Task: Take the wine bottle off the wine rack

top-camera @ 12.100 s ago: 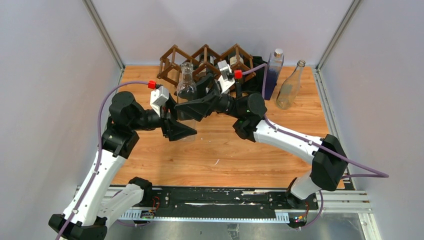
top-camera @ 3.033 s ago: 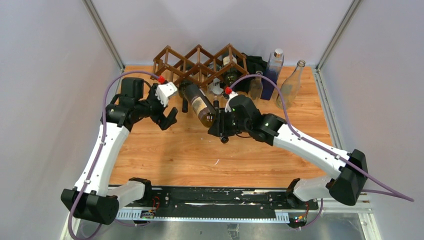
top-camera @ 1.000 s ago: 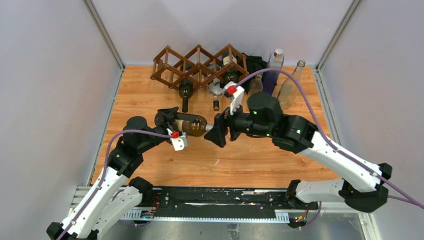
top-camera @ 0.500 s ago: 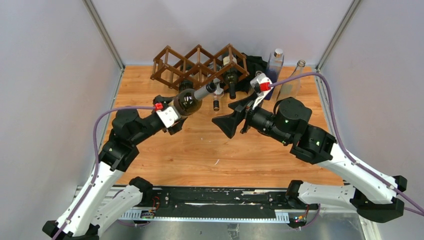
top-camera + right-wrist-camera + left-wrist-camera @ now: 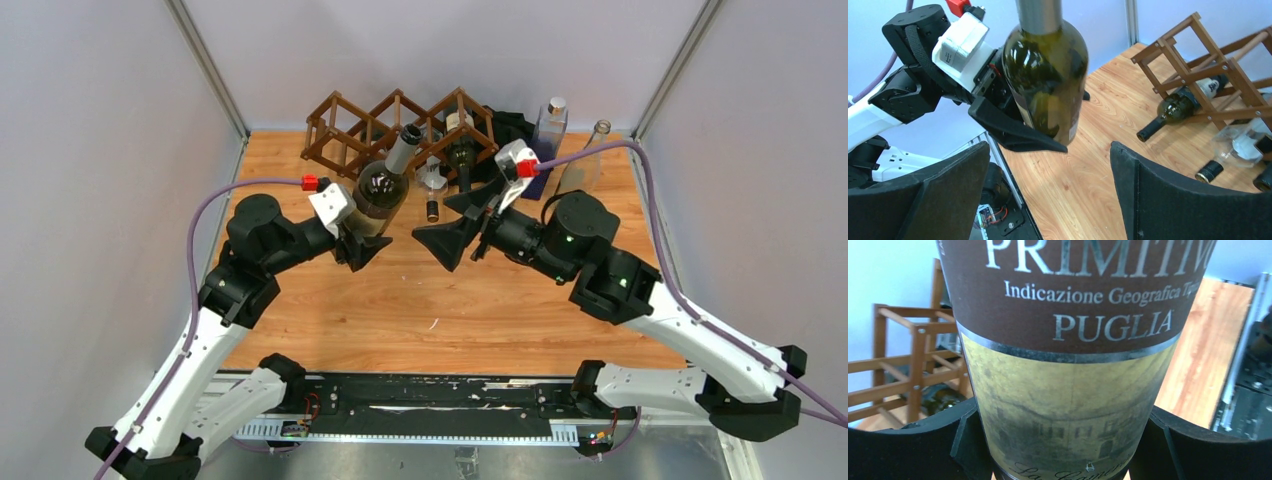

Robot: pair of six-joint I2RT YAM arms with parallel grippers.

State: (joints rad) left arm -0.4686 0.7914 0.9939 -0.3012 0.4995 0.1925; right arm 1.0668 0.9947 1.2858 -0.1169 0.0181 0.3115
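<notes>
Next, my right gripper grabs the wine bottle by its neck (image 5: 404, 150) (image 5: 1040, 15), which leaves the bottle's base free to stand on the tabletop.
The wine bottle (image 5: 381, 188), dark green with a brown and tan label, stands nearly upright in front of the wine rack (image 5: 345, 125), neck toward the rack. My left gripper (image 5: 360, 238) is shut on its lower body. In the left wrist view the label (image 5: 1068, 365) fills the frame between my fingers (image 5: 913, 450). My right gripper (image 5: 455, 222) is open and empty, just right of the bottle and apart from it. The right wrist view shows the bottle (image 5: 1048, 75), the left gripper (image 5: 1013, 130) and the rack (image 5: 1208, 65).
A dark bottle (image 5: 462, 158) and a clear bottle (image 5: 432, 180) lie in the rack's right cells, necks toward me; both show in the right wrist view (image 5: 1178, 107). A blue square bottle (image 5: 548, 135) and a clear bottle (image 5: 583, 168) stand at the back right.
The left gripper has tipped the wine bottle from a slant to nearly upright and moved it slightly right. The right gripper, open, has shifted a little left. Earlier the right gripper held this bottle.
</notes>
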